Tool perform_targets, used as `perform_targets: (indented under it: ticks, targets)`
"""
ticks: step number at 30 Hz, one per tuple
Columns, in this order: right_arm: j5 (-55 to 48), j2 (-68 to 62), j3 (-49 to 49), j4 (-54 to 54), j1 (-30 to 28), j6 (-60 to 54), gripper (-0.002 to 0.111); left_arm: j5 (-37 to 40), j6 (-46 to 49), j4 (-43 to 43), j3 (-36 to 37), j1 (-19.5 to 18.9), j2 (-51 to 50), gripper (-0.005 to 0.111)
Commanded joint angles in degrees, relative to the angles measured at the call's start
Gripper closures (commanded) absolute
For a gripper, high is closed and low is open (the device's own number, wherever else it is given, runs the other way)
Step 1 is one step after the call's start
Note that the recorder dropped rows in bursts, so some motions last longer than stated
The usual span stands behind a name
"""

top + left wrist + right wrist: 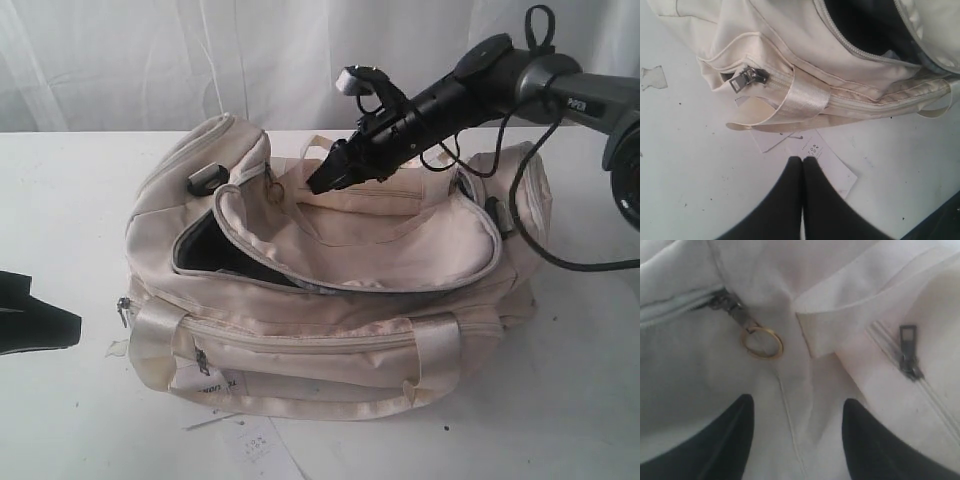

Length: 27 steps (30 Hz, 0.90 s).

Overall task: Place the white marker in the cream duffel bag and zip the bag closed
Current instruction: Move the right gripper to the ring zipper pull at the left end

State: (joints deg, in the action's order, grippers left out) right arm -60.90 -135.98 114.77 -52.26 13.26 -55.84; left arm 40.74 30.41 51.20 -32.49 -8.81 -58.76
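Observation:
My right gripper needs to grab the zipper pull by its gold ring (275, 193) (761, 342) next. Then it can close the cream duffel bag.
The cream duffel bag (330, 340) lies on the white table with its top flap partly unzipped, and black lining (215, 250) shows through the gap. My right gripper (325, 178) hovers open just over the bag's top near the far handle. Its wrist view shows cream fabric (700, 370) between the spread fingers (797, 402), with a grey zipper pull carrying a gold ring (761, 342) just beyond. My left gripper (70, 328) rests shut and empty at the table's left edge, pointing at the bag's end pocket (790, 45) (803, 159). The white marker is out of view.
Paper tags (825, 160) (250, 445) lie on the table in front of the bag. A second zipper pull (909, 352) sits on the flap's seam. The end pocket's zipper pull (747, 77) hangs beside a satin handle strap. A black cable (560, 262) trails from the right arm.

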Motion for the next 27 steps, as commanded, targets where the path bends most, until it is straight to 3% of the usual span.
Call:
perform_targets:
  ticks: [1,8,21,27]
  targets:
    - [8.4,0.4,0.7,-1.4,3.5,-4.1,0.057,0.4,-0.3,0.2,-0.3,0.3,0.0,0.107]
    - [15.2,0.4,0.7,-1.4,5.9,-5.8,0.057,0.7,-0.1,-0.7,-0.3,0.3,0.0,0.107]
    - [10.2,-4.0,0.7,-2.5,6.6,-5.5,0.058,1.0,-0.1,-2.4,-0.3,0.3,0.0,0.107]
    - [11.3,-4.5,0.7,-8.8,7.3,-9.5,0.058,1.0,-0.1,-2.4,-0.3,0.3,0.0,0.107]
